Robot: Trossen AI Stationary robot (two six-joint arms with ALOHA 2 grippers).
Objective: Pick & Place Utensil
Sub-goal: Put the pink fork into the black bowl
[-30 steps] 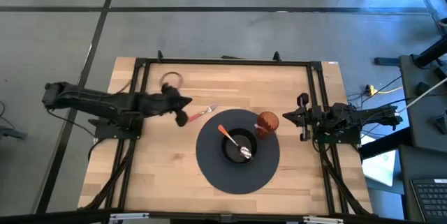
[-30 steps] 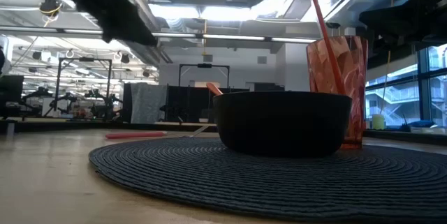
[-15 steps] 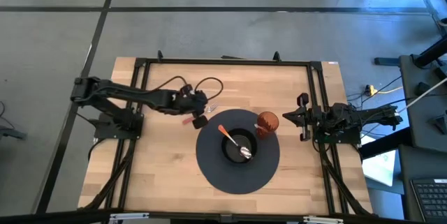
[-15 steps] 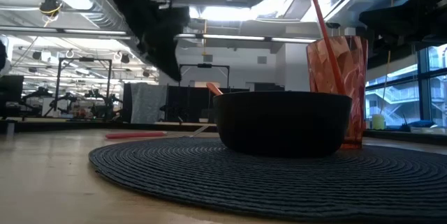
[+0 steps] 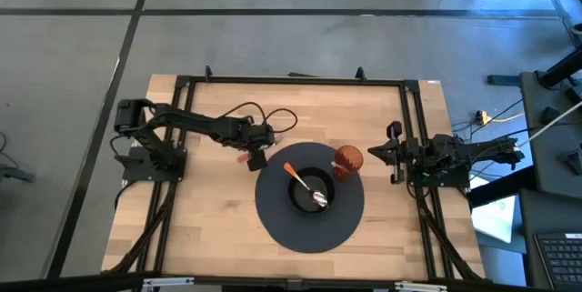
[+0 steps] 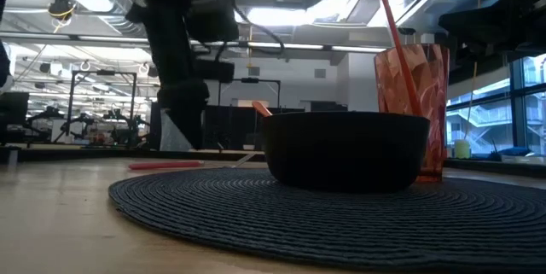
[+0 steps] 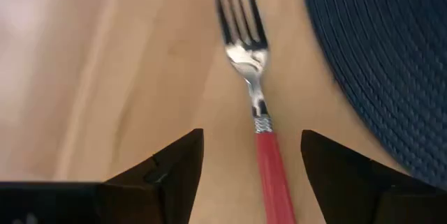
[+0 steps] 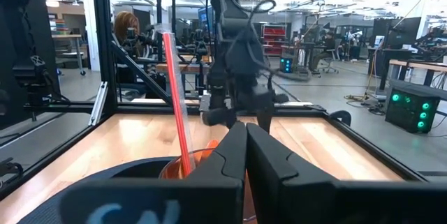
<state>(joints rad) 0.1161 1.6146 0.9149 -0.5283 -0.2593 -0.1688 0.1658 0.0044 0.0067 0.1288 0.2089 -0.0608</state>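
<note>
The left gripper will place the fork in the black bowl, so next it will grab the fork by the neck where handle meets steel (image 7: 262,121).
A fork with a red handle (image 7: 271,172) and steel tines lies flat on the wooden table, just left of the round dark placemat (image 5: 309,228). Its handle (image 6: 166,166) also shows in the low view. My left gripper (image 7: 251,147) hangs over it, pointing steeply down and open, with one finger on each side of the handle and a gap on both sides. In the high view it (image 5: 257,153) covers most of the fork. My right gripper (image 5: 393,154) waits shut at the table's right side.
On the placemat stands a black bowl (image 5: 310,192) holding an orange-handled spoon (image 5: 303,183). Behind the bowl is an orange cup (image 5: 347,159) with a straw. A dark frame (image 5: 291,81) runs around the table. Bare wood lies left of and in front of the placemat.
My left gripper has swung from the table's left side toward the right and come down over the fork. It has tipped from nearly level to pointing steeply down, and it has opened. The fork has stayed where it was.
</note>
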